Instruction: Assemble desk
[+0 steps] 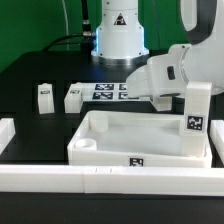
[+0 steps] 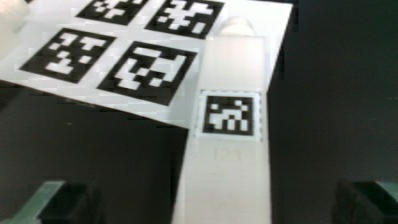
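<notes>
The leg's rounded tip should stay free to fit the desk panel's corner, so my gripper needs to grab the leg by its plain end past the tag (image 2: 222, 194).
The desk panel (image 1: 100, 140), a white tray with a raised rim, lies in front. One white tagged leg (image 1: 197, 105) stands upright at its corner on the exterior view's right. Two more legs (image 1: 43, 95) (image 1: 73, 97) rest on the black table at the left. In the wrist view a fourth leg (image 2: 231, 110) lies flat beside the marker board (image 2: 125, 50). My gripper (image 2: 214, 200) is open, with its dark fingers (image 2: 50, 200) on either side of this leg, apart from it. In the exterior view the white hand (image 1: 160, 78) hangs low behind the panel and hides part of that leg.
The marker board (image 1: 105, 92) lies behind the panel in front of the robot base (image 1: 120, 35). White border rails (image 1: 100, 182) run along the front and both sides of the table.
</notes>
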Robot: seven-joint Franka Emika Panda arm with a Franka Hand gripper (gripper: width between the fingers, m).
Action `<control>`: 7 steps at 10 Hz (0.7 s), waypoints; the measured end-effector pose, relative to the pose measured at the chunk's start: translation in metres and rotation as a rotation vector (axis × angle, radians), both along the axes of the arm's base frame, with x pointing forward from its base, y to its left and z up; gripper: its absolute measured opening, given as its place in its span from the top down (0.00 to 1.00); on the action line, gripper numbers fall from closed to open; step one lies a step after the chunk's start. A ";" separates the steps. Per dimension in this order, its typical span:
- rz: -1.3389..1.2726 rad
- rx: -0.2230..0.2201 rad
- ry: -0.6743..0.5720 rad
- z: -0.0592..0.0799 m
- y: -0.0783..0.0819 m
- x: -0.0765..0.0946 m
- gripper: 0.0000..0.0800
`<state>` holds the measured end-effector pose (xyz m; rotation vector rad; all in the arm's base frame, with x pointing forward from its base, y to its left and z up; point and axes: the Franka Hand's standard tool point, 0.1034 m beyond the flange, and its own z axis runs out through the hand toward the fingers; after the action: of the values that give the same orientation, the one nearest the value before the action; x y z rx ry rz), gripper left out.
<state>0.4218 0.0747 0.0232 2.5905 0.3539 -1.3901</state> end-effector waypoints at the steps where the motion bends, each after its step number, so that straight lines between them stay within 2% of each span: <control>1: 0.002 0.001 -0.002 -0.005 0.000 -0.001 0.19; 7: -0.004 0.005 -0.016 -0.015 -0.005 -0.005 0.19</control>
<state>0.4172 0.0699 0.0079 2.6064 0.3503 -1.3708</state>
